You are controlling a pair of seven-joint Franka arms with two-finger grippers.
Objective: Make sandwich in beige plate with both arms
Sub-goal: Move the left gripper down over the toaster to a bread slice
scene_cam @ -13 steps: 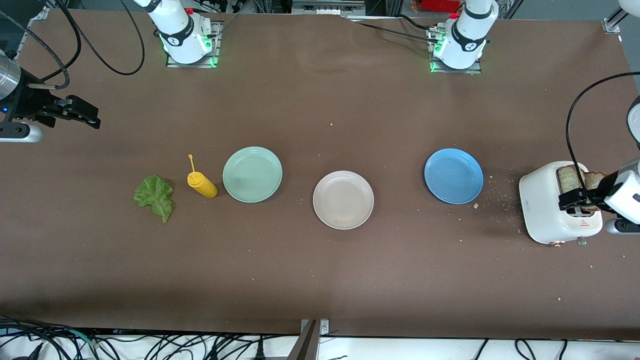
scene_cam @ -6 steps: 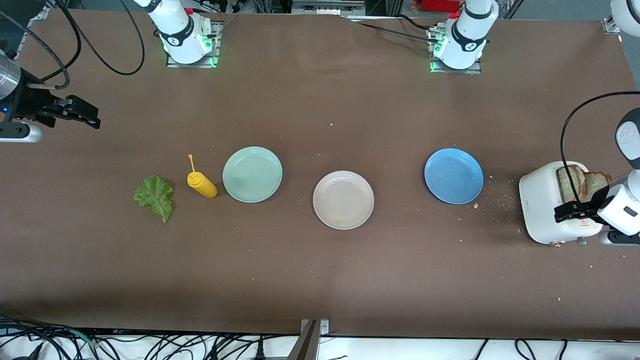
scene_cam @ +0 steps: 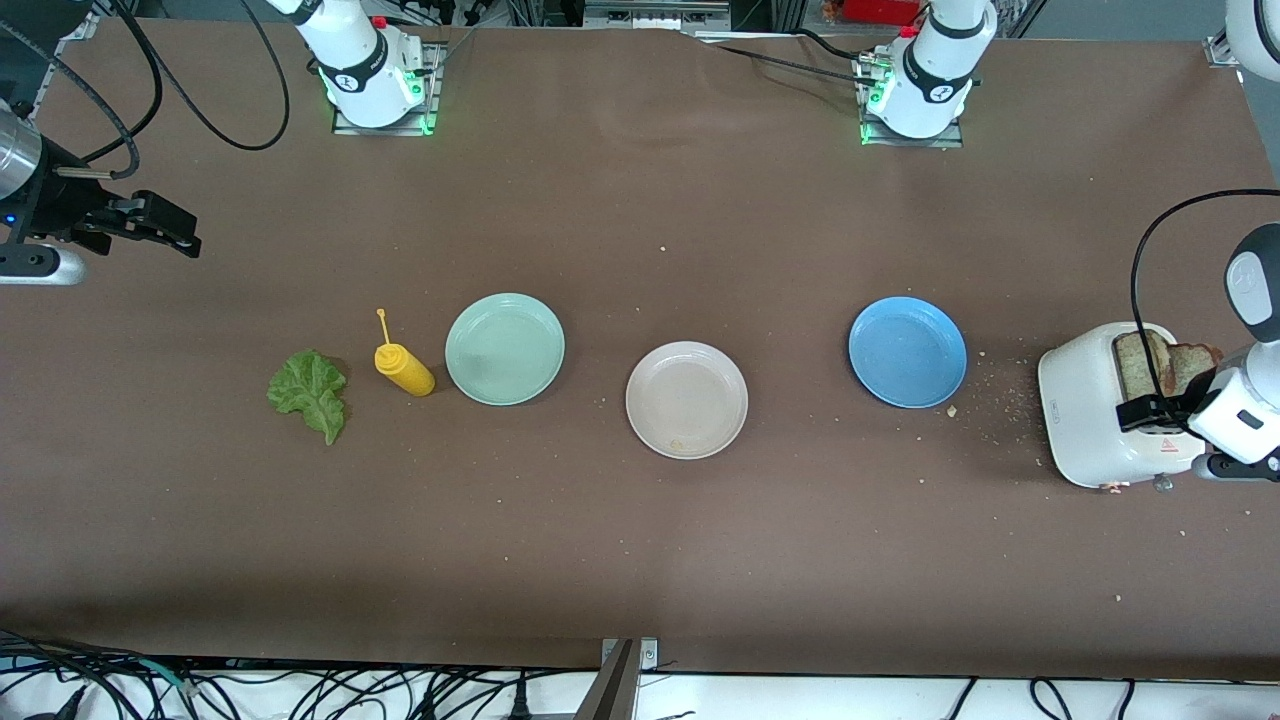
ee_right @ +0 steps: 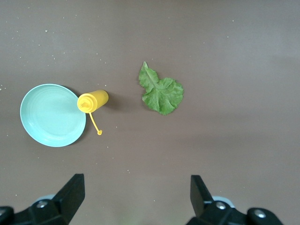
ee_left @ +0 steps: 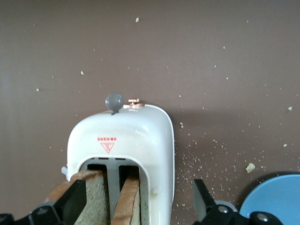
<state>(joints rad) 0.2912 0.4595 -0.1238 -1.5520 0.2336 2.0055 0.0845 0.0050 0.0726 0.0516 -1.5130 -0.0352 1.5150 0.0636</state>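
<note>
My left gripper grabs the bread slice by its crusted top above the toaster slot next, to start the sandwich on the beige plate [scene_cam: 687, 400].
Two brown bread slices [scene_cam: 1137, 362] stand in the slots of a white toaster [scene_cam: 1085, 415] at the left arm's end of the table. My left gripper [scene_cam: 1150, 412] hovers over the toaster, open and empty. In the left wrist view its gripper [ee_left: 138, 201] spans both slices [ee_left: 96, 204] and one toaster [ee_left: 122, 140] wall. The beige plate [scene_cam: 687, 400] lies empty mid-table. The lettuce leaf [scene_cam: 310, 392] lies flat toward the right arm's end and also shows in the right wrist view [ee_right: 161, 91]. My right gripper [scene_cam: 165, 232] waits open and empty, high above the table [ee_right: 136, 197].
A mint-green plate [scene_cam: 505, 349] and a fallen yellow squeeze bottle [scene_cam: 404, 368] lie between the lettuce and the beige plate. A blue plate [scene_cam: 907, 352] lies between the beige plate and the toaster. Crumbs are scattered round the toaster.
My left gripper has shifted a little over the toaster, toward its end nearer the front camera, still open. The right arm has not moved.
</note>
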